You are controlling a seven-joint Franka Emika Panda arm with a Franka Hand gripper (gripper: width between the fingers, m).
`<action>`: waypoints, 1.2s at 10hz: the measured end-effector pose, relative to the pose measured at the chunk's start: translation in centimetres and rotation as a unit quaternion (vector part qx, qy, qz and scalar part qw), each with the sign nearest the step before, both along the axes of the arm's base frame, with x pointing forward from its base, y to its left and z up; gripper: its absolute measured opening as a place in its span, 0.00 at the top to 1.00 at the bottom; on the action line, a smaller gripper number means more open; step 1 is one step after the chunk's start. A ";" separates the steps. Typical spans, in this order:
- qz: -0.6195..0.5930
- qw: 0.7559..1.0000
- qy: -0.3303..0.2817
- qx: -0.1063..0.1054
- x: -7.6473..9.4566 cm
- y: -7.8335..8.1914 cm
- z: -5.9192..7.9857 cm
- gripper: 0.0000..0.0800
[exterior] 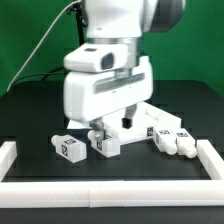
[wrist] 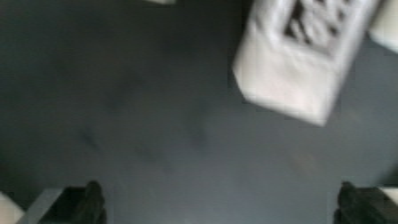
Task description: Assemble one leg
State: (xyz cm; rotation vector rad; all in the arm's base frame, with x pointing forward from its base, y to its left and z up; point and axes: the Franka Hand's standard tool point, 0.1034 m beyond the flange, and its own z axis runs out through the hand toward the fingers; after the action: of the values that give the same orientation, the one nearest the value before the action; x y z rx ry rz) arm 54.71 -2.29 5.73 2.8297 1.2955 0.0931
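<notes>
My gripper needs to lower about 5 cm and move about 3 cm toward the white tagged leg before it closes on that leg. My fingers are short of the leg, with empty black table showing between them.
Several short white legs with black-and-white tags lie on the black table. One leg point(exterior: 70, 147) is at the exterior view's left and a second leg point(exterior: 104, 145) lies beside it. More legs point(exterior: 172, 139) are clustered at the right. My gripper point(exterior: 112, 126) hangs low over the table just behind the second leg, with part of the flat white panel point(exterior: 143, 121) behind it. In the wrist view my gripper point(wrist: 224, 205) is open and empty, with only bare table between the fingertips point(wrist: 80, 203). A blurred white tagged piece point(wrist: 294, 52) lies ahead and off to one side, apart from the fingers.
A raised white rim point(exterior: 110, 186) borders the table at the front, the left point(exterior: 8, 155) and the right point(exterior: 212, 160). A black cable runs down at the back left point(exterior: 45, 45). The arm's white body hides the table's middle.
</notes>
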 end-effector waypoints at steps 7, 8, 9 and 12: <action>-0.100 0.995 0.015 0.009 -3.4 0.2 -4.1 0.19; -0.100 0.995 0.016 0.009 -3.5 0.0 -4.5 0.19; -0.100 0.995 0.016 0.009 -3.5 -0.1 -4.6 0.19; -0.099 0.995 0.016 0.009 -3.5 0.0 -4.7 0.52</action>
State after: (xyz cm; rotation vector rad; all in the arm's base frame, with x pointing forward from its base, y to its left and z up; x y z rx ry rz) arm 51.19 -2.31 1.07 2.9686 1.0151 0.0539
